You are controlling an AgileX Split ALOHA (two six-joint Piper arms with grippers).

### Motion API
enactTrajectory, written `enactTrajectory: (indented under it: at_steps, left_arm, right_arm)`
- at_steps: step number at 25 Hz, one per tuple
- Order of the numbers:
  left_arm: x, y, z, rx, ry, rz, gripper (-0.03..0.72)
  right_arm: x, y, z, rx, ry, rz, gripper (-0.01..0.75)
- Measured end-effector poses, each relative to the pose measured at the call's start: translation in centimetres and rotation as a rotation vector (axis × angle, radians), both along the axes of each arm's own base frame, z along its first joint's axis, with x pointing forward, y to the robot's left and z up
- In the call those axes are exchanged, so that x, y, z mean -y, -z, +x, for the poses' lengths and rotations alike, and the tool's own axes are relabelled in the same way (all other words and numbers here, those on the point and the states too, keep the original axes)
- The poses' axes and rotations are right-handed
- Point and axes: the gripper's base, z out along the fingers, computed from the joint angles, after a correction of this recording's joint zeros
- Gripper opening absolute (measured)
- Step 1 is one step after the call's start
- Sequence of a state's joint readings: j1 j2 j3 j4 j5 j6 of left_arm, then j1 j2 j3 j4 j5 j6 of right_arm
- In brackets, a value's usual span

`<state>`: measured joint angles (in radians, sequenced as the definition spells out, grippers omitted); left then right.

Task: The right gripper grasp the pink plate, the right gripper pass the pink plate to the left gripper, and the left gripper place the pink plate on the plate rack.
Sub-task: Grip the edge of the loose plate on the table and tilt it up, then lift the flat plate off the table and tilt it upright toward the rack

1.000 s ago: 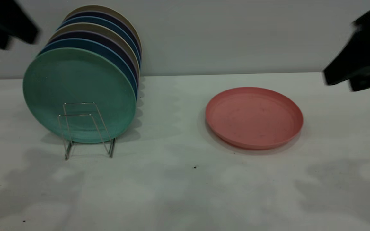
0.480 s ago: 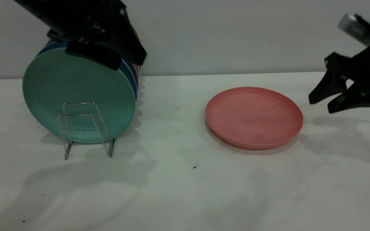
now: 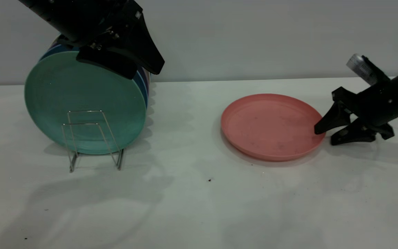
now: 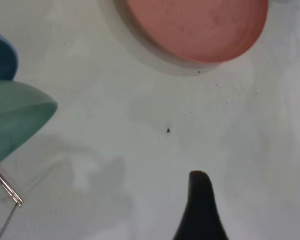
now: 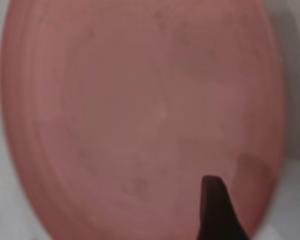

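Observation:
Next, my left gripper grabs the pink plate by its free raised rim (image 3: 223, 118) to set it on the plate rack (image 3: 92, 138).
The pink plate (image 3: 271, 126) lies flat on the white table, right of centre. My right gripper (image 3: 325, 136) is open at the plate's right rim, with the upper finger over the rim and the lower finger low beside it. In the right wrist view the plate (image 5: 140, 115) fills the picture and one dark finger (image 5: 215, 212) lies over its edge. My left gripper (image 3: 145, 71) is open and empty, high above the racked plates. The plate rack (image 3: 92, 138) stands at the left, its two front wire loops bare. The left wrist view shows the pink plate (image 4: 197, 25) and one finger (image 4: 200, 207).
A teal-green plate (image 3: 81, 100) stands upright in the rack, with several blue, purple and beige plates (image 3: 143, 74) behind it. The grey wall runs along the table's back edge. Bare table lies between the rack and the pink plate.
The right gripper has come down and leftward to the pink plate's right rim. The left gripper swung in from the far upper left to above the racked plates. The plates have not moved.

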<state>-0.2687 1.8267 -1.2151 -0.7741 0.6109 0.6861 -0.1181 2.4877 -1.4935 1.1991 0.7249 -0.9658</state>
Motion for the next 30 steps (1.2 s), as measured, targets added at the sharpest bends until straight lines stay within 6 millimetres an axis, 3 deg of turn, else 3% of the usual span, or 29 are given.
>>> enactTrajectory:
  at_steps: [5, 9, 11, 19, 30]
  left_arm:
    - [0.0, 0.0, 0.1, 0.006, -0.004, 0.002, 0.585]
    - [0.0, -0.1, 0.5, 0.044, -0.042, -0.001, 0.585]
    - [0.1, -0.1, 0.7, 0.048, -0.080, -0.022, 0.585]
    - [0.3, 0.8, 1.0, -0.053, -0.193, -0.077, 0.585]
    - [1.9, 3.5, 1.5, -0.131, -0.225, -0.118, 0.585]
  right_arm:
    - [-0.4, 0.8, 0.3, -0.004, 0.048, 0.080, 0.364]
    - [-0.7, 1.2, 0.3, 0.029, 0.006, 0.068, 0.124]
    - [-0.9, 1.1, 0.3, 0.047, -0.022, 0.074, 0.039]
    - [-4.1, -1.0, -1.0, 0.183, -0.333, 0.302, 0.019]
    - [-9.3, -1.2, -1.9, 0.174, -0.464, 0.349, 0.017]
